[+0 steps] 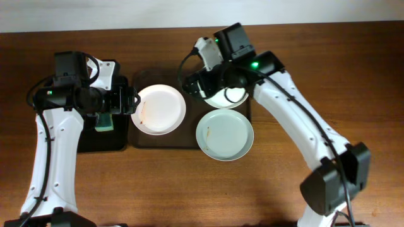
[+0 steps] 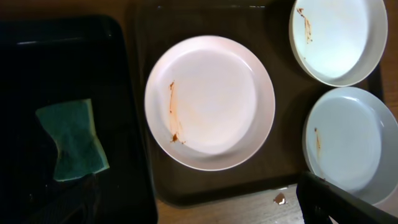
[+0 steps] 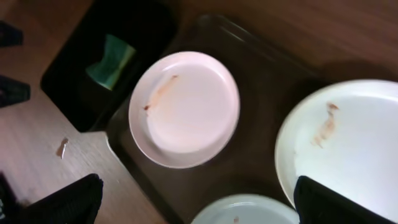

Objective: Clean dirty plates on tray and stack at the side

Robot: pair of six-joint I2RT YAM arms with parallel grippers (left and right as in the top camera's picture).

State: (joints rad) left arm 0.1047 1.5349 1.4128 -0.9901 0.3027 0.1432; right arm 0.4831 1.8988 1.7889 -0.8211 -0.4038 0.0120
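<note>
My right gripper should next grab the smudged white plate (image 1: 158, 109) by its rim, on the side away from the sponge. That leaves the streaked side of the plate open to clean.
The dark brown tray (image 1: 190, 131) holds a smudged white plate (image 1: 158, 109) at its left and a second white plate (image 1: 227, 98) at its back right, partly under my right arm. A pale blue-green plate (image 1: 224, 134) lies at the front right, overhanging the rim. My left gripper (image 1: 128, 101) is open and empty, hovering at the tray's left edge. My right gripper (image 1: 197, 82) is open and empty above the tray's back. In the left wrist view, the left plate (image 2: 211, 102), second white plate (image 2: 339, 37) and blue-green plate (image 2: 348, 143) show brown streaks. The right wrist view shows them too: left plate (image 3: 185, 109), second white plate (image 3: 348, 143) and blue-green plate (image 3: 249, 211).
A smaller black tray (image 1: 95, 142) stands left of the brown tray and holds a green sponge (image 1: 104, 120), also seen in the left wrist view (image 2: 71, 140) and the right wrist view (image 3: 112, 59). A small crumb (image 2: 279, 198) lies on the wooden table.
</note>
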